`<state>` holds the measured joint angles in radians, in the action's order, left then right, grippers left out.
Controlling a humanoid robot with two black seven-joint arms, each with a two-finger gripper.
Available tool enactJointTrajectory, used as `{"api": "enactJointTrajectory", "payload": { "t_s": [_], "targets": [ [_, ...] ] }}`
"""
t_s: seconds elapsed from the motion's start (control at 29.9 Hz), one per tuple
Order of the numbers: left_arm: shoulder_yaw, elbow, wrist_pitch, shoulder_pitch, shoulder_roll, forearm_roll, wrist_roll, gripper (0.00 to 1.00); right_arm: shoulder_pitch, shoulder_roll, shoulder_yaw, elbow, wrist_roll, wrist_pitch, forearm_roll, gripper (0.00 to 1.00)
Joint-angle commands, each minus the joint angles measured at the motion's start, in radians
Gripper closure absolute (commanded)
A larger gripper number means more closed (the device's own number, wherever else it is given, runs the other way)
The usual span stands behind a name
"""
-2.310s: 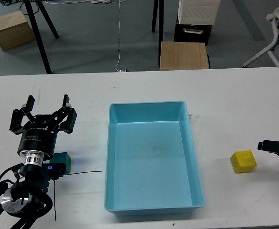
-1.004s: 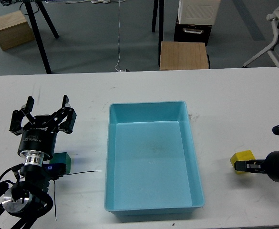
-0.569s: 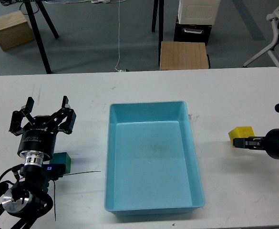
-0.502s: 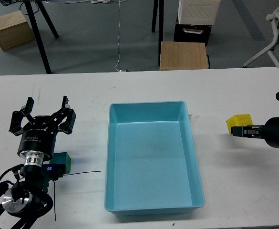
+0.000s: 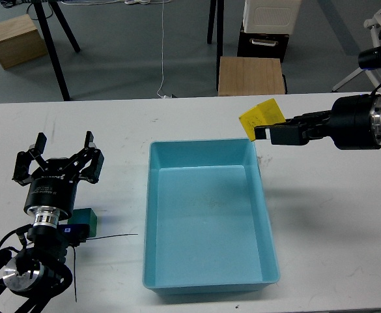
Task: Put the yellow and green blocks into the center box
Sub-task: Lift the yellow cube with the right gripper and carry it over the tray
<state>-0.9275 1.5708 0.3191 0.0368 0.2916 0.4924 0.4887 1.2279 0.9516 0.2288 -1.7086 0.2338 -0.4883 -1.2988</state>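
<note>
The green block needs to go into the center box, so my left gripper should next grab the opposite sides of the green block.
My right gripper is shut on the yellow block and holds it in the air, just above the far right corner of the light blue box. The box stands in the middle of the white table and is empty inside. My left gripper is open, its fingers spread, at the left of the table. The green block lies on the table just below and right of the left arm's wrist, partly hidden by it.
A thin black cable runs from the left arm across the table towards the box. Beyond the table's far edge stand a wooden stool, a tripod leg and a wooden crate.
My right gripper took hold of the yellow block at the table's right, lifted it and carried it up and to the left, to the box's far right corner. The left arm has not moved.
</note>
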Motion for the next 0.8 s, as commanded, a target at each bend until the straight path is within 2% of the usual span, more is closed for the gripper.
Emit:
{"api": "enactJointTrajectory", "payload": {
  "t_s": [0.0, 0.17, 0.4, 0.6, 0.7, 0.77],
  "targets": [
    [-0.001, 0.0, 0.0, 0.002, 0.0, 0.0, 0.0, 0.0, 0.051, -0.063, -0.046, -0.002, 0.149, 0.0, -0.14, 0.95],
    [-0.002, 0.0, 0.001, 0.002, 0.0, 0.0, 0.0, 0.0, 0.142, -0.175, -0.201, 0.001, 0.255, 0.0, -0.359, 0.95],
    [-0.025, 0.0, 0.0, 0.003, 0.0, 0.0, 0.0, 0.0, 0.219, -0.329, -0.371, 0.029, 0.255, 0.0, -0.562, 0.92],
    [-0.039, 0.0, 0.0, 0.005, 0.001, 0.0, 0.0, 0.0, 0.216, -0.45, -0.445, 0.13, 0.255, 0.0, -0.631, 0.91],
    [-0.039, 0.0, 0.0, 0.006, 0.001, 0.0, 0.0, 0.0, 0.205, -0.496, -0.46, 0.197, 0.255, 0.0, -0.649, 0.86],
    [-0.039, 0.0, 0.0, 0.006, 0.001, 0.0, 0.0, 0.0, 0.193, -0.525, -0.46, 0.245, 0.255, 0.0, -0.646, 0.77]
  ]
}}
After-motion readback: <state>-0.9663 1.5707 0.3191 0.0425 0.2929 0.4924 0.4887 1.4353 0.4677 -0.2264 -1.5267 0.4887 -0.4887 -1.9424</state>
